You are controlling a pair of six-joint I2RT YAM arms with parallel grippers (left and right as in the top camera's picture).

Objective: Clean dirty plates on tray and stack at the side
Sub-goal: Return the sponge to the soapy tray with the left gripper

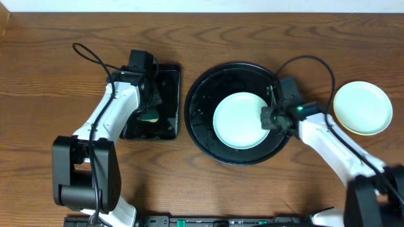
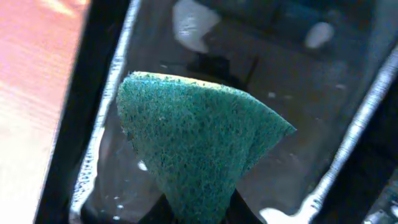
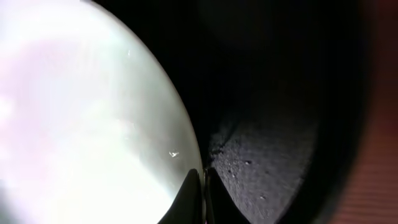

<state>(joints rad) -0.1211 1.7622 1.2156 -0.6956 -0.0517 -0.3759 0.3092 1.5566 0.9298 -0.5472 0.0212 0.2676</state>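
The green sponge's edge hangs inside the small black tray's rim, so the sponge would settle there if let go. My left gripper needs to open.
A pale mint-blue plate lies in the round black tray, with no smear showing on it. My right gripper is shut on the plate's right rim. The right wrist view shows its fingers pinching the edge of the plate over the dark tray floor. A pale yellow plate sits on the table to the right of the tray. I cannot make out a third plate. My left gripper is shut on a green sponge.
The left gripper hangs over a small rectangular black tray, whose wet floor and shiny rim show in the left wrist view. The sponge also shows in the overhead view. Brown wooden table lies all round.
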